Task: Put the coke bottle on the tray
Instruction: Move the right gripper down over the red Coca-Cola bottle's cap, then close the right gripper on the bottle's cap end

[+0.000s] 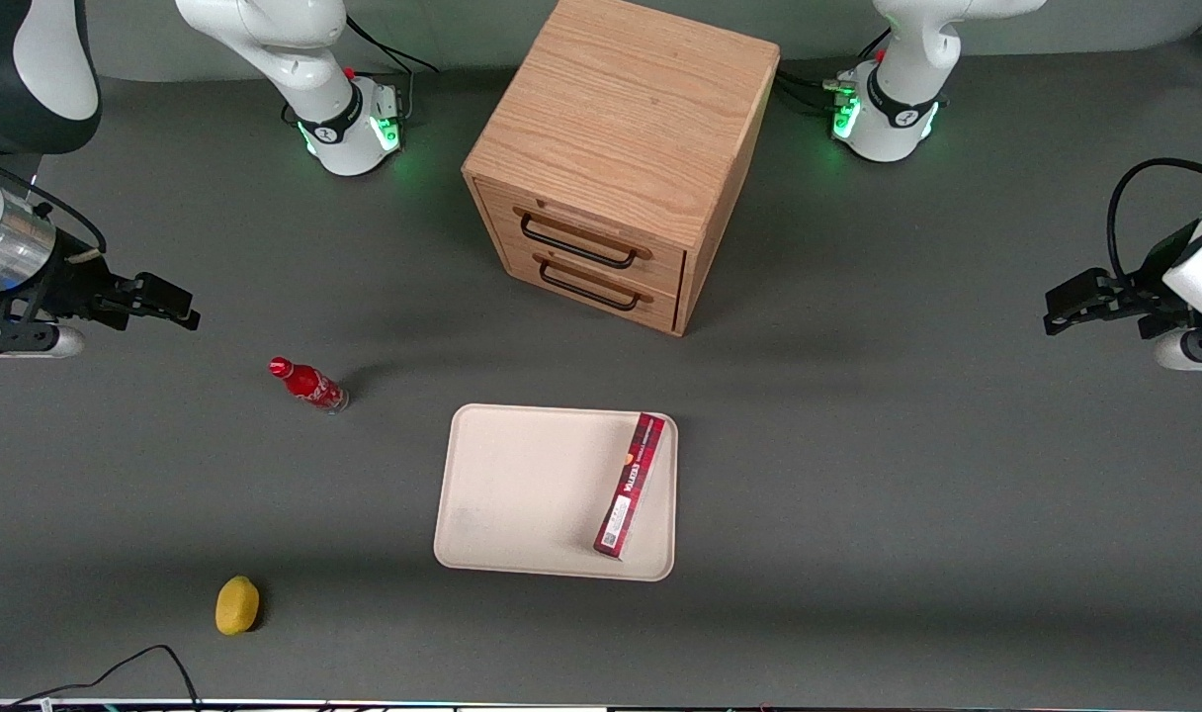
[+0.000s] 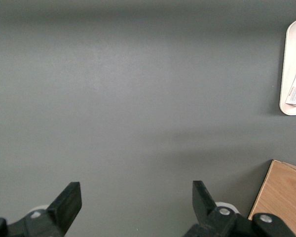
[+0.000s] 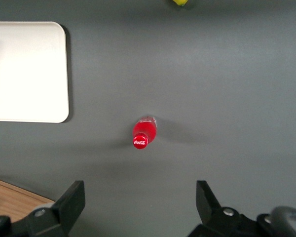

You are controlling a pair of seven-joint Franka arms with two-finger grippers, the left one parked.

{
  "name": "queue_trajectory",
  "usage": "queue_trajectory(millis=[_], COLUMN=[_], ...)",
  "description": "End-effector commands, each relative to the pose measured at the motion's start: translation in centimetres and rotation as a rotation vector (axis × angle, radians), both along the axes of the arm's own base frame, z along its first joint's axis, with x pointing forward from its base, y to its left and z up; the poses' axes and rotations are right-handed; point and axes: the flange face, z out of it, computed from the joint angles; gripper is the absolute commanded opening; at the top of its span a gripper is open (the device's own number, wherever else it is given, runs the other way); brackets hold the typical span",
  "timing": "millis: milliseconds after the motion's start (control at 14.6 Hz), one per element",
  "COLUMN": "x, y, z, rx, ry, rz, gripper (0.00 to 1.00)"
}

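To set the coke bottle on the tray (image 1: 522, 494), my right gripper should next pick up the bottle by its end with the cap (image 1: 282, 368).
The coke bottle (image 1: 308, 384) is small and red with a red cap. It stands upright on the grey table, apart from the tray and toward the working arm's end. The right wrist view looks down on its cap (image 3: 140, 140). The cream-white tray (image 1: 522, 494) lies in front of the drawer cabinet and nearer the front camera; it also shows in the right wrist view (image 3: 24, 74). My right gripper (image 1: 171, 302) hangs above the table, farther from the front camera than the bottle and not touching it. In the right wrist view my gripper (image 3: 140, 190) is open and empty.
A long dark-red box (image 1: 631, 485) lies on the tray along its edge toward the parked arm. A wooden drawer cabinet (image 1: 621, 148) stands mid-table. A small yellow lemon-like thing (image 1: 236, 604) lies near the table's front edge. A black cable (image 1: 117, 672) runs there too.
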Motion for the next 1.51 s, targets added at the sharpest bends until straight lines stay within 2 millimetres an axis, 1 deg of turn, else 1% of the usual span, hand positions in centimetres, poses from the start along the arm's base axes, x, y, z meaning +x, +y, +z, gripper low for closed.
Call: queue_trajectory(millis=[0,69,137,343,412,549,618,824,892,1235,1441], x=[-0.3,-0.3,-0.4,-0.9,-1.1,-1.8,-1.9,-2.0,-2.0,-2.6,-3.4], y=[0.6,1.0,1.2,1.5,1.5,2.2,2.5,2.5,2.5,2.3,2.4], z=[-0.3,-0.5,-1.2,-4.1,-5.3,-8.9,-10.4,-14.4,-15.5,-18.9,-20.6], rx=[-0.015,-0.015,-0.028,-0.042,-0.043,-0.047,-0.048,-0.046,-0.05,-0.048,-0.048], ry=[0.011,0.015,0.028,0.045,0.047,0.01,-0.007,-0.057,-0.068,-0.106,-0.129], rz=[0.033,0.039,0.05,0.06,0.062,0.073,0.079,0.081,0.093,0.106,0.107], gripper=[1.0,1.0,1.0,1.0,1.0,1.0,1.0,1.0,1.0,0.98,0.94])
